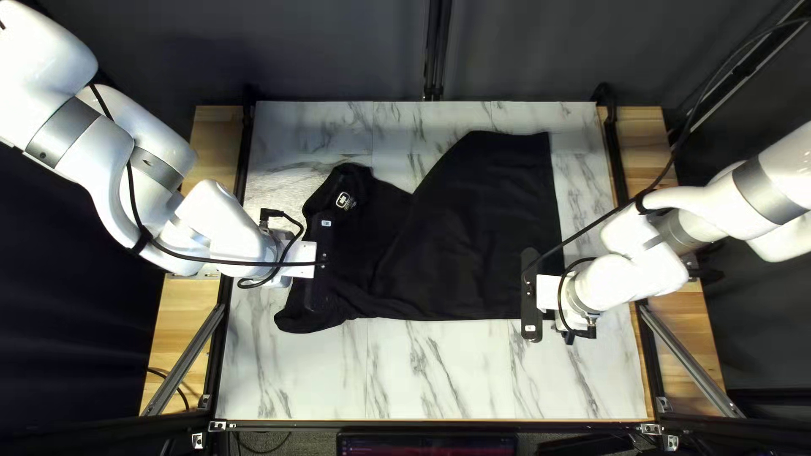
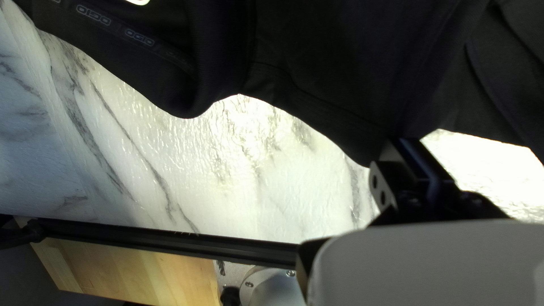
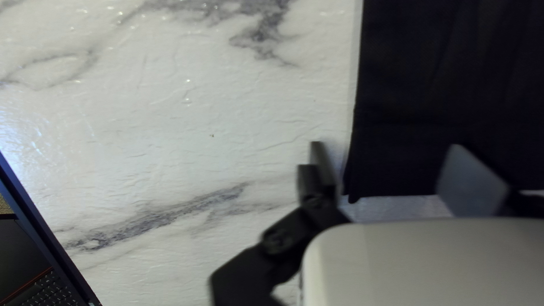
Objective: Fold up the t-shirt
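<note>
The robot's right gripper will next grab the black t-shirt by its bottom hem corner (image 3: 363, 185) to lift the t-shirt and spread it out flat.
The black t-shirt (image 1: 473, 228) lies across the table, its collar end toward the left and its broad hem end at the right. At the collar end, my left gripper (image 1: 318, 283) is over the shirt. In the left wrist view my left gripper (image 2: 407, 146) is closed at the edge of the shirt (image 2: 340, 62), whose cloth draws in to its fingertips. My right gripper (image 1: 530, 294) stands at the near hem corner. In the right wrist view my right gripper (image 3: 394, 164) is wide open, with the corner of the shirt (image 3: 430, 85) between and beyond its separated fingers.
Marbled tabletop (image 1: 405, 371) shows in front of the shirt and beyond it. Dark rails (image 1: 612, 160) run along the table's sides, with wooden side boards (image 1: 182, 338) outside them. Part of a laptop keyboard (image 3: 39, 292) shows past the table's near edge.
</note>
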